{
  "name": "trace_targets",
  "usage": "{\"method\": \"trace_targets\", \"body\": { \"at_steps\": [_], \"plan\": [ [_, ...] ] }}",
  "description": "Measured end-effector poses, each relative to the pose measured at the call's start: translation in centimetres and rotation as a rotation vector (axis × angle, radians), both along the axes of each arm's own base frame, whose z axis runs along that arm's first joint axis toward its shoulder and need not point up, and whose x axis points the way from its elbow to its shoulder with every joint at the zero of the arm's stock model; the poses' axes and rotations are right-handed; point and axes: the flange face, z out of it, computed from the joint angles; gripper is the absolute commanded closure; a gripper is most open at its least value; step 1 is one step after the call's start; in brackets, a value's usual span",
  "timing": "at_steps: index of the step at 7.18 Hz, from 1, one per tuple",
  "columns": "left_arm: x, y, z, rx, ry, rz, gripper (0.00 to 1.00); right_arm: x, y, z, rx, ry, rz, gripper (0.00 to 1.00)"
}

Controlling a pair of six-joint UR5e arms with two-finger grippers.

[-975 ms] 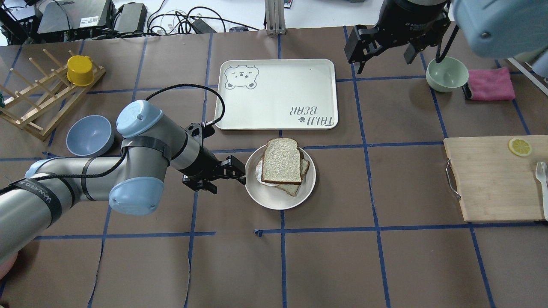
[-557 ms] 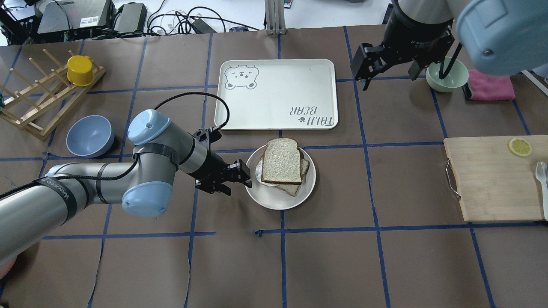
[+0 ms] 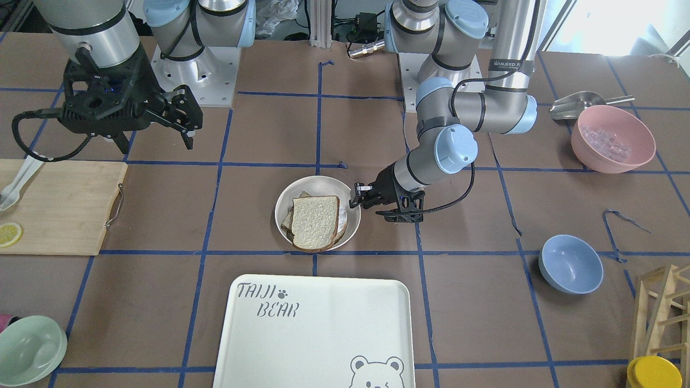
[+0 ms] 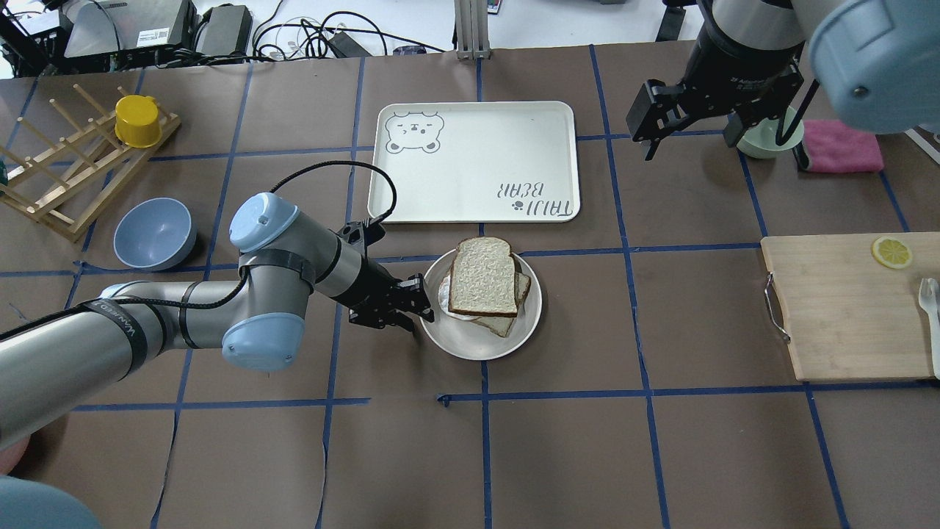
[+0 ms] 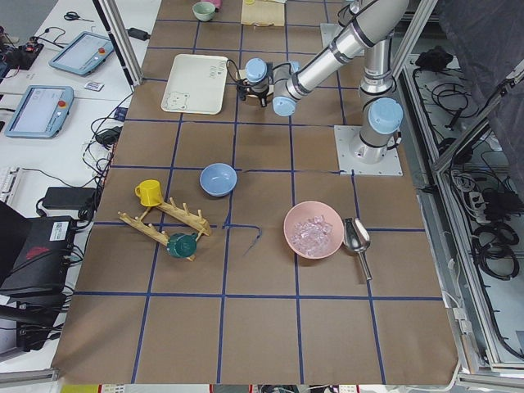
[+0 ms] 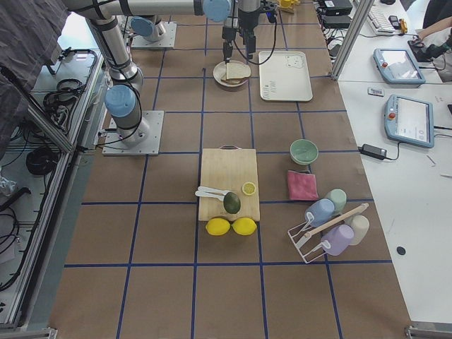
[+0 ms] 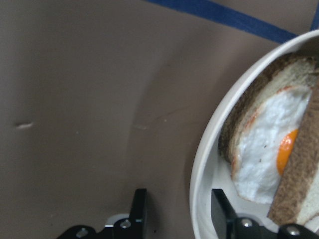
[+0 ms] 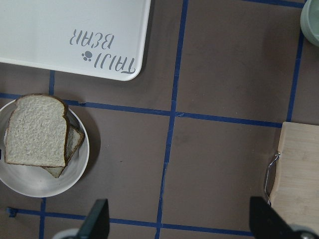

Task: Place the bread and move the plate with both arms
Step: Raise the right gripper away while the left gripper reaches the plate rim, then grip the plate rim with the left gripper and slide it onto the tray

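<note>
Bread and a fried egg [image 3: 316,223] sit loose in the plate. My left gripper will next pinch the plate by its bare upright rim [image 3: 358,206] for that reason.
The bread [image 4: 481,277] lies on top of a second slice with a fried egg [image 7: 264,144] in the round off-white plate [image 4: 477,349], mid-table. The bread [image 3: 315,222] and plate [image 3: 283,207] also show in the front view, and in the right wrist view [image 8: 36,132]. My left gripper [image 4: 424,301] is closing at the plate's left edge. In the left wrist view [image 7: 179,214] its jaws stand either side of the plate rim [image 7: 204,164], one outside and one inside. My right gripper [image 4: 690,139] is open and empty, high above the table's far right.
The white bear-print tray [image 4: 476,162] lies just behind the plate. A green bowl [image 4: 764,139] and a pink cloth [image 4: 844,147] sit at the far right, a cutting board [image 4: 844,308] at the right. A blue bowl [image 4: 154,234] and a wooden rack [image 4: 73,169] stand on the left.
My left gripper has moved right until its jaws straddle the plate's rim. My right arm has moved right and nearer. The bread and plate have not moved.
</note>
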Motion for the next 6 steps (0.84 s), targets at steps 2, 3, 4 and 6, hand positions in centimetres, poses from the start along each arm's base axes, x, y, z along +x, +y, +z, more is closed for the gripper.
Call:
{"method": "trace_targets", "body": {
  "at_steps": [2,3,4,6],
  "plan": [
    [-0.1,-0.1,0.2,-0.007,0.020,0.002,1.00,-0.1,0.0,0.1,-0.001,-0.001,-0.002,0.00],
    [0.0,-0.2,0.6,-0.014,0.028,0.006,1.00,-0.1,0.0,0.1,-0.002,-0.001,-0.003,0.00],
    [0.2,-0.5,1.1,-0.027,0.051,0.016,1.00,-0.1,0.0,0.1,-0.002,-0.001,-0.003,0.00],
    [1.4,-2.4,2.9,-0.058,0.131,0.066,1.00,-0.1,0.0,0.1,-0.001,-0.001,-0.003,0.00]
  ]
}}
